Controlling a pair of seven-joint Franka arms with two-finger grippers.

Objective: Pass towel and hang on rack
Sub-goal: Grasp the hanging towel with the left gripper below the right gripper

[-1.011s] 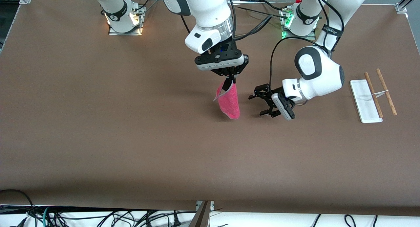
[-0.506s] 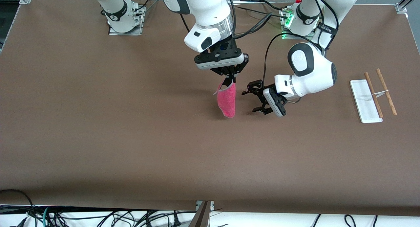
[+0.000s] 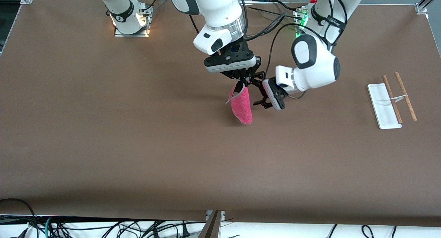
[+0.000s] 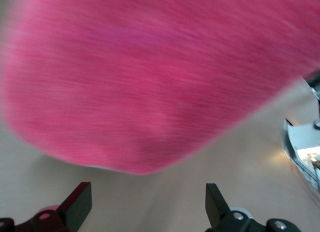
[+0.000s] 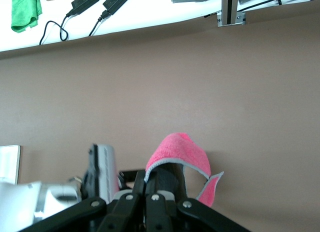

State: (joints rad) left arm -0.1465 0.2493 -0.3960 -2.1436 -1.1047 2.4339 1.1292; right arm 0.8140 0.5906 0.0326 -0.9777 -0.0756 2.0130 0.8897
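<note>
The left gripper takes hold of the towel by its hanging lower part (image 3: 246,119) next, which leaves the end (image 3: 244,89) now held in the right gripper free to drape over the rack.
The towel (image 3: 241,107) hangs pink-red with grey edging over the middle of the table. My right gripper (image 3: 243,82) is shut on its top corner. In the right wrist view the towel (image 5: 177,149) folds over the shut gripper (image 5: 150,184). My left gripper (image 3: 257,92) is open and turned sideways right beside the hanging towel, on the side toward the rack. In the left wrist view the towel (image 4: 150,77) fills most of the picture, just ahead of the open gripper (image 4: 145,212), whose fingers (image 4: 75,207) stand wide apart and touch nothing. The rack (image 3: 384,107), with white base and two brown rods, stands toward the left arm's end of the table.
The brown table (image 3: 137,145) spreads wide below both arms. The two arm bases (image 3: 131,17) stand along its edge farthest from the front camera. Cables (image 3: 103,227) lie off the near edge. A green cloth (image 5: 25,9) and power adapters (image 5: 100,2) lie off the table.
My left gripper has moved from the rack's side in toward the hanging towel and now stands next to it, still open. The right gripper kept its hold; the towel swung slightly.
</note>
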